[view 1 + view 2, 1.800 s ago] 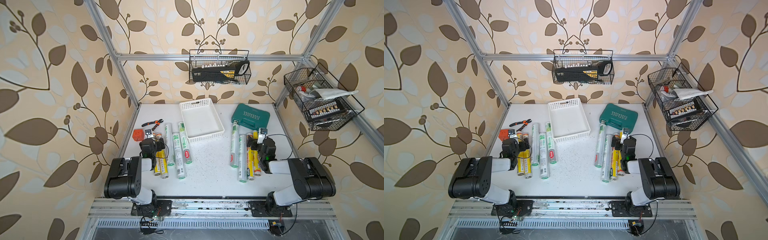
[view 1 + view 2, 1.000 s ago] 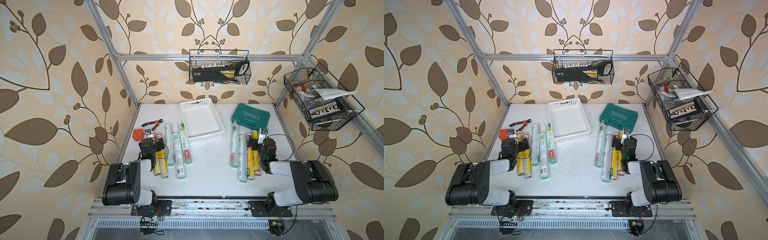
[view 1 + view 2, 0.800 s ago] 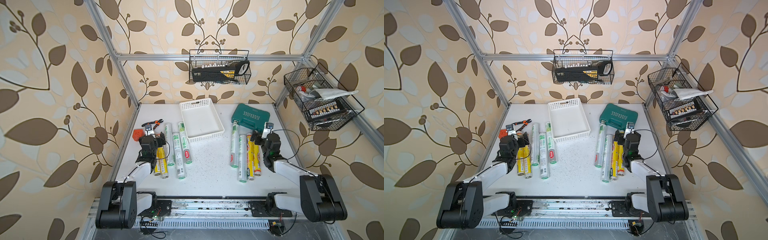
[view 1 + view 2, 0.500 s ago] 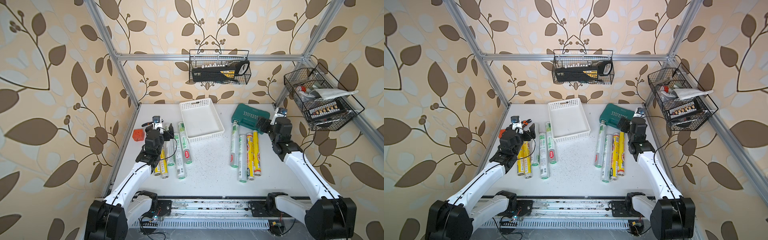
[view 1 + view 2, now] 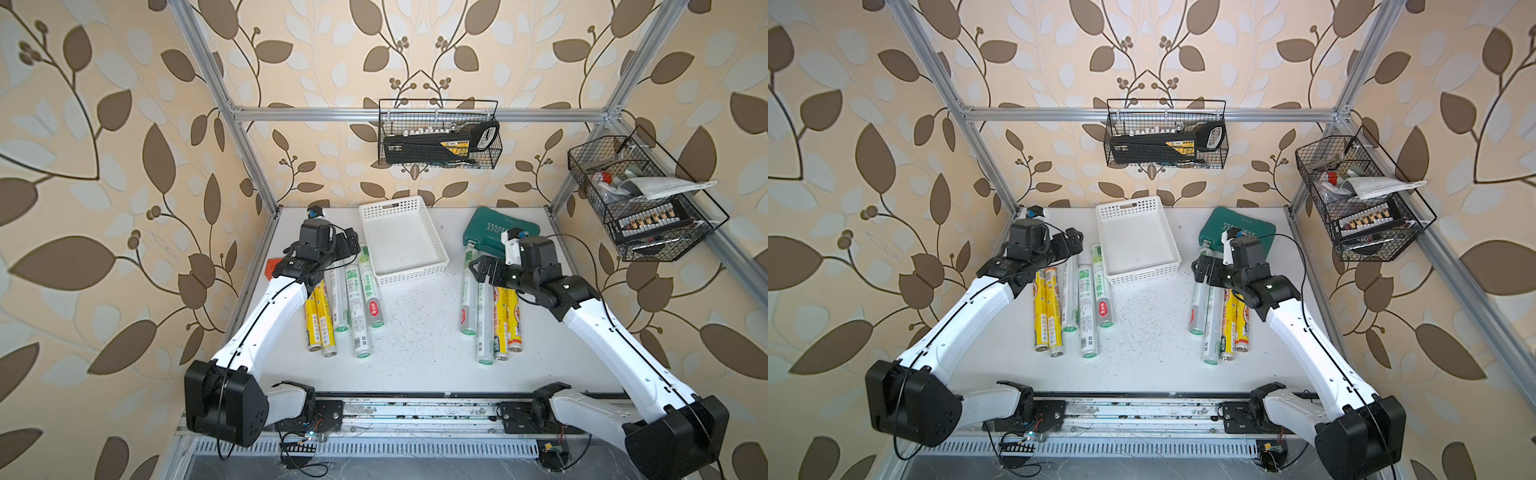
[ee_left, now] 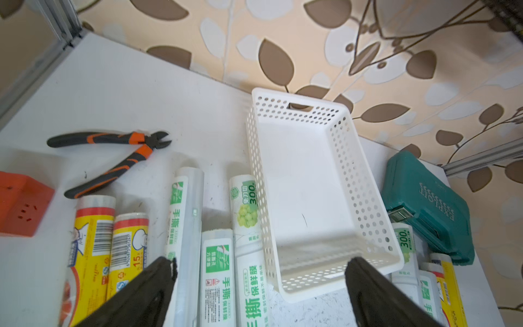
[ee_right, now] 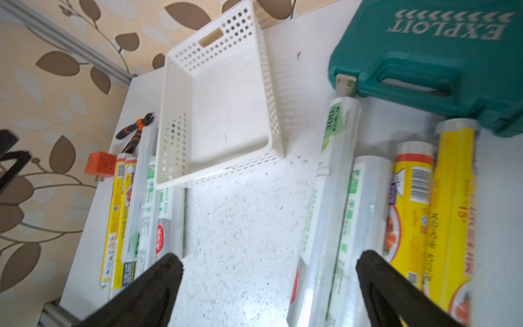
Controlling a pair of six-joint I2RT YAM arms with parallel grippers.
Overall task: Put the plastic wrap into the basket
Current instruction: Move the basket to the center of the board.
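Next, my left gripper grabs the white basket's nearest long side rim, to draw the basket between the rolls, open for the plastic wrap.
The white lattice basket (image 5: 411, 272) (image 5: 1142, 275) stands empty at the back middle of the table. Several plastic wrap rolls lie left of it, white-green (image 5: 353, 307) and yellow (image 5: 318, 320). Several more lie to its right (image 5: 484, 328) (image 5: 1210, 328). My left gripper (image 5: 351, 245) (image 6: 260, 263) hovers open over the far ends of the left rolls (image 6: 216, 269), holding nothing. Over the far ends of the right rolls (image 7: 325, 198), my right gripper (image 5: 482, 270) (image 7: 268, 260) is likewise open with nothing in it.
A green tool case (image 5: 498, 230) lies at the back right, touching the right rolls. Orange-handled pliers (image 6: 113, 158) and an orange socket block (image 6: 22, 209) sit at the back left. Black wire baskets hang on the back wall (image 5: 440, 141) and the right wall (image 5: 640, 208).
Both arms have unfolded from a tucked pose at the table's front and risen. The grippers have moved back over the far ends of the rolls. Both stayed open; no roll moved.
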